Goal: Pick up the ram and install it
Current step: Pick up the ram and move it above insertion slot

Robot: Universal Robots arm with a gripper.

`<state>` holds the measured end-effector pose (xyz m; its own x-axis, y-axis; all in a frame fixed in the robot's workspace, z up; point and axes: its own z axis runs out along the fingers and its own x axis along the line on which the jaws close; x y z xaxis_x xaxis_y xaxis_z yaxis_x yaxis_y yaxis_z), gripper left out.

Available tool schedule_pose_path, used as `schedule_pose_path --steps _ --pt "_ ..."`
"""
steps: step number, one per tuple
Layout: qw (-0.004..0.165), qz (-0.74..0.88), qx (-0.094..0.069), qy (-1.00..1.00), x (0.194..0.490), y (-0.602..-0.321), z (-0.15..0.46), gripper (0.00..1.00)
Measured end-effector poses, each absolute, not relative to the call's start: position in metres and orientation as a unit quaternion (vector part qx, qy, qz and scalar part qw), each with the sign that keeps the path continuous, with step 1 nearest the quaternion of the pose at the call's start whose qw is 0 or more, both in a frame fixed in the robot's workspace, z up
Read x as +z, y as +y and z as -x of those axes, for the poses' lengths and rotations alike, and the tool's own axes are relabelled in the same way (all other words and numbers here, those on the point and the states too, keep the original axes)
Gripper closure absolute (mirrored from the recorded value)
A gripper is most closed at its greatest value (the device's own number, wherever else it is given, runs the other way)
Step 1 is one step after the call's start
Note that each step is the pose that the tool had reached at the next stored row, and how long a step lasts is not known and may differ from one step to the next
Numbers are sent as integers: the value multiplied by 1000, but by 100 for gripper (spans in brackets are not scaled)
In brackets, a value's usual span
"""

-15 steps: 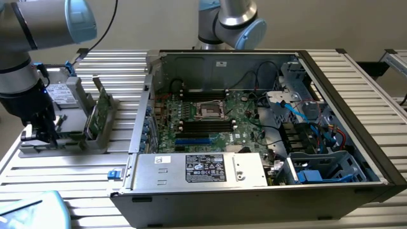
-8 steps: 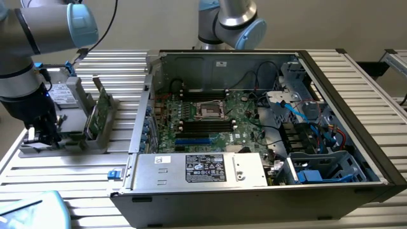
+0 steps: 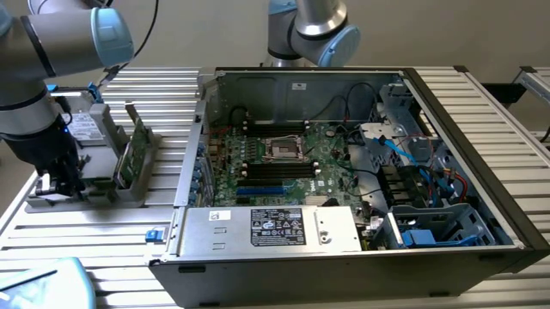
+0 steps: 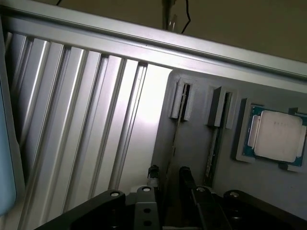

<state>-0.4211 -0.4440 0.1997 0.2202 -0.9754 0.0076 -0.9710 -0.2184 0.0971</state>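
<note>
The gripper grabs the ram by the middle of its exposed long edge [image 4: 167, 180] next, since the holder's slot [image 4: 182, 101] holds the ram at its end.
The ram [image 4: 173, 136] stands on edge in a slot of the grey holder [image 4: 194, 143], so I see it as a thin dark line. My gripper [image 4: 169, 171] is open, just above it, with one finger on each side of that edge and not touching it. A second thin board [image 4: 213, 148] stands in the slot beside it. In the exterior view my gripper [image 3: 53, 185] hangs low over the holder [image 3: 120, 193] at the left, hiding the ram. The open computer case holds the motherboard [image 3: 288, 161] with its black memory slots [image 3: 275, 169].
A square silver processor chip [image 4: 276, 136] lies in the holder beside the slots. A taller green board [image 3: 133, 149] stands upright in the holder near the case wall [image 3: 190, 154]. A second arm [image 3: 310, 29] stands behind the case. The slatted table [image 3: 94, 232] lies around the holder.
</note>
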Motion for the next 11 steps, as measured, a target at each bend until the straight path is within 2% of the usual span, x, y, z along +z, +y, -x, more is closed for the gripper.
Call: schedule_pose_path --steps 11 --pt "41 -779 -28 -626 193 -444 421 69"
